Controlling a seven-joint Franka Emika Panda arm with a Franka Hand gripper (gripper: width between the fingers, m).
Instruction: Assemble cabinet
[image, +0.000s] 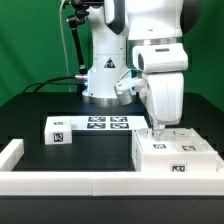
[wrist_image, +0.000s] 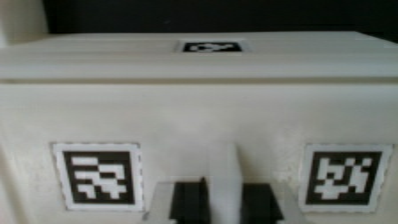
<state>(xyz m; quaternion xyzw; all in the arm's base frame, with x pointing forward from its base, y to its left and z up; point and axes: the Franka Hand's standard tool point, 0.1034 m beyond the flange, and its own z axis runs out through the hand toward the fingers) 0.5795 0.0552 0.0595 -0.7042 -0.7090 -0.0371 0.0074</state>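
The tagged panel lies flush along the cabinet top in the wrist view, so my gripper should release it.
The cabinet (image: 178, 155) is a large white box with square tags, lying at the front on the exterior view's right. My gripper (image: 158, 130) is straight down on its left end. In the wrist view the cabinet (wrist_image: 196, 95) fills the picture, with one tag on its top and two on the near face. My gripper (wrist_image: 217, 196) shows two dark fingers (wrist_image: 185, 202) pressed against either side of a narrow white upright strip of the cabinet. A separate small white block (image: 57, 130) with tags lies on the exterior view's left.
The marker board (image: 110, 123) lies flat between the block and the cabinet, in front of the arm's base (image: 105, 80). A low white border rail (image: 12, 153) runs along the left and the front (image: 70, 186) of the black table.
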